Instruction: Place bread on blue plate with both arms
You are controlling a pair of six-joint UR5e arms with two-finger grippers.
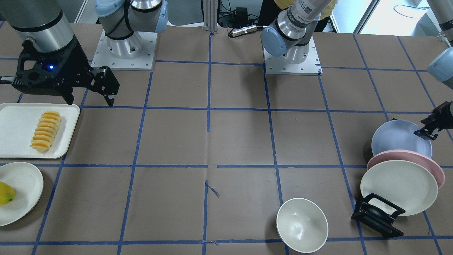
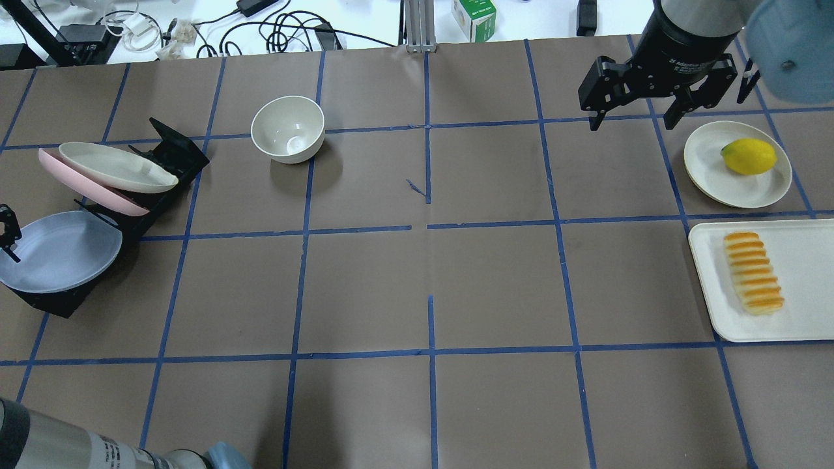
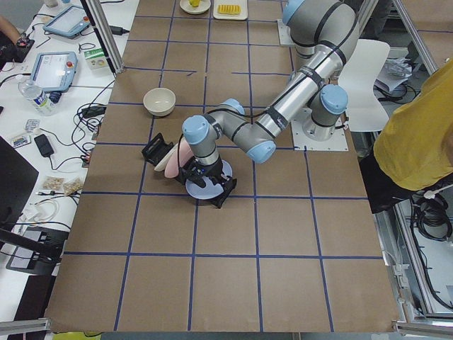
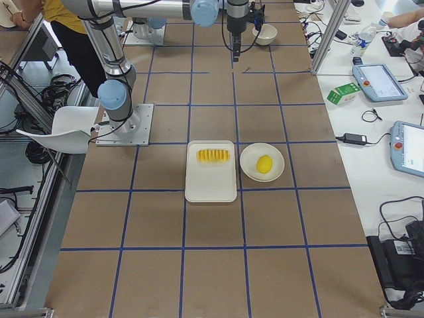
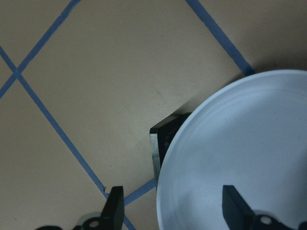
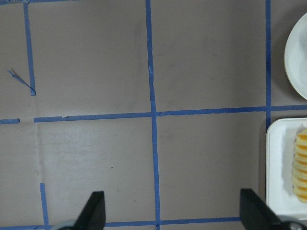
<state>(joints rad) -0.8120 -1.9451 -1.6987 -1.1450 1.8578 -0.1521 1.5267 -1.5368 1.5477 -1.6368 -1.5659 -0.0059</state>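
Observation:
My left gripper grips the blue plate by its free upper rim [image 1: 418,127] next, since the pink plate [image 1: 407,155] leans close behind the blue plate in the rack.
The bread [image 1: 45,131] lies on a white tray [image 1: 14,141] at the robot's right; it also shows in the overhead view [image 2: 754,272] and at the right wrist view's edge [image 6: 301,167]. My right gripper [image 1: 90,101] hangs open and empty above the table, beyond the tray [image 2: 632,120]. The blue plate [image 1: 396,136] leans in the nearest slot of a black rack [image 2: 58,251]. My left gripper [image 1: 430,129] is open at the plate's rim. In the left wrist view the blue plate's [image 5: 240,143] edge lies between the spread fingers [image 5: 114,206].
A pink plate [image 1: 407,156] and a cream plate [image 1: 398,186] lean in the same black rack [image 1: 377,216]. A white bowl [image 1: 302,225] stands nearby. A yellow-green fruit [image 1: 5,193] sits on a cream plate [image 1: 24,184] beside the tray.

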